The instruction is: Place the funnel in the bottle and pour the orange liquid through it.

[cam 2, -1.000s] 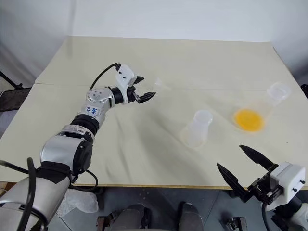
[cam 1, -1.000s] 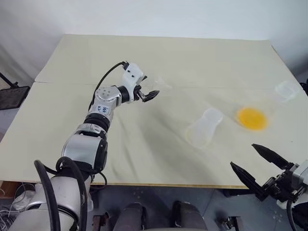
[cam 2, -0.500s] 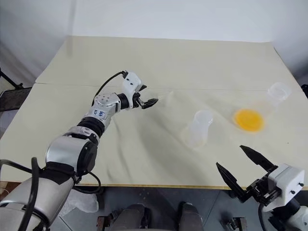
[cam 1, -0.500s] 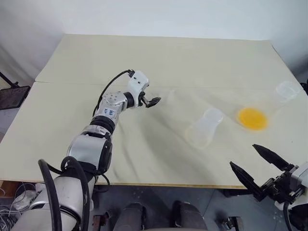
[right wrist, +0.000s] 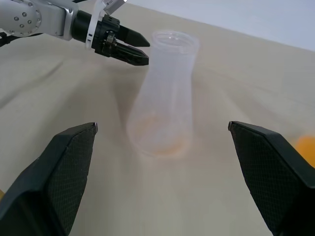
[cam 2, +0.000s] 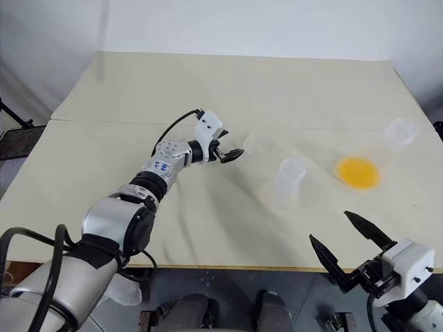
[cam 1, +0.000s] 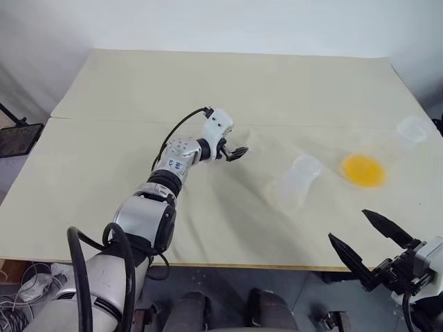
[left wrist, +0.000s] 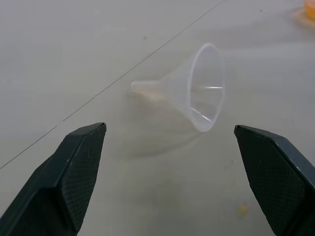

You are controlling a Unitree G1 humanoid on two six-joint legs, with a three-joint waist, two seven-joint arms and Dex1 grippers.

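Note:
The table shows between my fingers and the funnel's rim, so it isn't time to close on the funnel yet. I need to first move my left gripper toward the funnel's rim (left wrist: 201,128).
The clear funnel (left wrist: 199,86) lies on its side on the table, just ahead of my left gripper (cam 1: 237,152) and level with the gap between its fingers. That gripper is open and touches nothing. The funnel is faint in the right eye view (cam 2: 248,142). The frosted bottle (cam 1: 293,182) stands upright to the right of the funnel, mouth open (right wrist: 166,93). Further right, the orange liquid (cam 1: 363,169) sits in the bottom of a clear vessel. My right gripper (cam 1: 348,227) hangs open and empty off the table's near right edge, pointing toward the bottle.
The cream table (cam 1: 208,83) has a seam line running across it behind the funnel. The clear vessel's neck and mouth (cam 1: 413,128) reach toward the table's right edge. A dark stand (cam 1: 14,135) sits off the left side.
My left gripper has moved to the right and a little nearer, still open. The faint funnel also seems to lie further right than before. The right gripper has kept still.

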